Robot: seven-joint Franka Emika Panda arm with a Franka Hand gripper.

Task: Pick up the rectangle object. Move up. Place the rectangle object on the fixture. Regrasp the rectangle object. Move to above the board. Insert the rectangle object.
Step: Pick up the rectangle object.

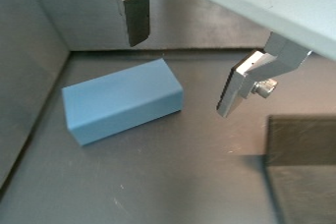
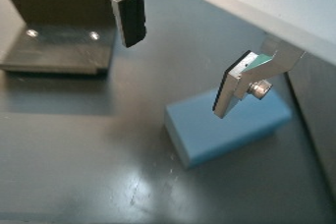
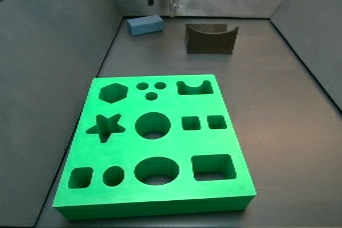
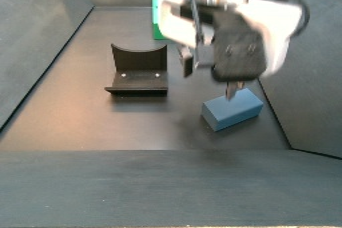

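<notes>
Next, the gripper takes hold of the blue rectangle object across its long sides to set it on the fixture [image 3: 210, 37] [image 1: 300, 179].
The rectangle object is a small light blue-grey block lying flat on the dark floor, seen in both wrist views [image 1: 121, 100] [image 2: 230, 130] and both side views [image 3: 144, 25] [image 4: 233, 112]. My gripper [image 1: 180, 76] [image 2: 178, 79] hangs open and empty well above the floor, also shown in both side views [image 3: 163, 10] [image 4: 207, 80]. The block lies beside the gap, near one finger [image 2: 237, 85], not between the pads. The dark fixture [image 3: 210, 37] [image 4: 140, 70] with its curved notch stands close by. The green board [image 3: 158, 142] lies flat nearer the front.
Grey walls enclose the floor; the block lies close to a side wall [image 1: 33, 61]. The fixture also shows at the edge of both wrist views [image 1: 302, 159] [image 2: 59, 31]. In a side view the board [image 4: 159, 17] is mostly hidden behind the gripper body.
</notes>
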